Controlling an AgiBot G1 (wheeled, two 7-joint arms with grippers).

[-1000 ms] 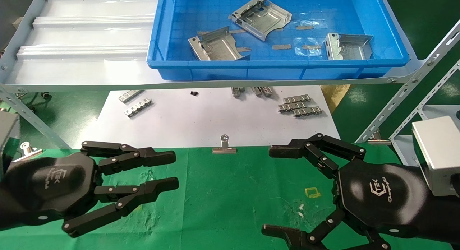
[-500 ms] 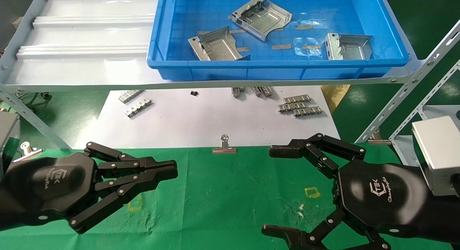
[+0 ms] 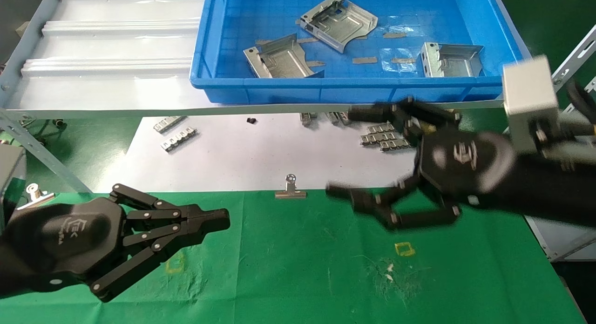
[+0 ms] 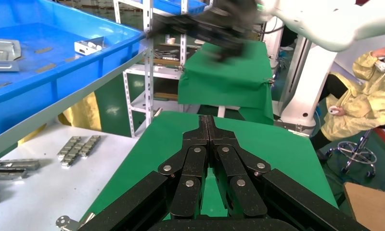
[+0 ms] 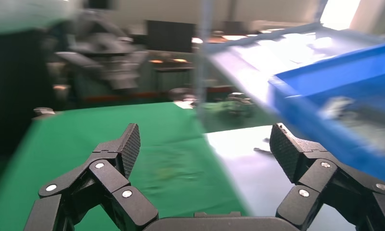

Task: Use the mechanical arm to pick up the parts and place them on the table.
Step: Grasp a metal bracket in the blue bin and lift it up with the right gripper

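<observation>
My right gripper should take hold of the middle grey part by its side rim [image 3: 324,38] next, so that it can place the part on the tabletop.
Three grey sheet-metal parts lie in the blue tray [image 3: 363,84] on the shelf: one near the front left [image 3: 281,58], one in the middle at the back [image 3: 337,21], one at the front right [image 3: 450,59]. My right gripper [image 3: 347,151] is open and empty, raised over the white sheet just before the tray's front rim. It also shows in the right wrist view [image 5: 205,142] with fingers spread wide. My left gripper [image 3: 223,219] is shut and empty, low over the green table [image 3: 288,268]. The left wrist view [image 4: 206,120] shows its fingers pressed together.
A white sheet [image 3: 260,151] lies under the shelf with small ridged strips at its left [image 3: 179,140] and right [image 3: 386,137]. A silver binder clip [image 3: 290,189] sits on the cloth's far edge. A slanted shelf strut [image 3: 42,151] stands on the left, perforated rack uprights [image 3: 572,58] on the right.
My left gripper's fingers closed together. My right arm rose and swung forward and to the left, from low over the green cloth to just before the blue tray's front rim.
</observation>
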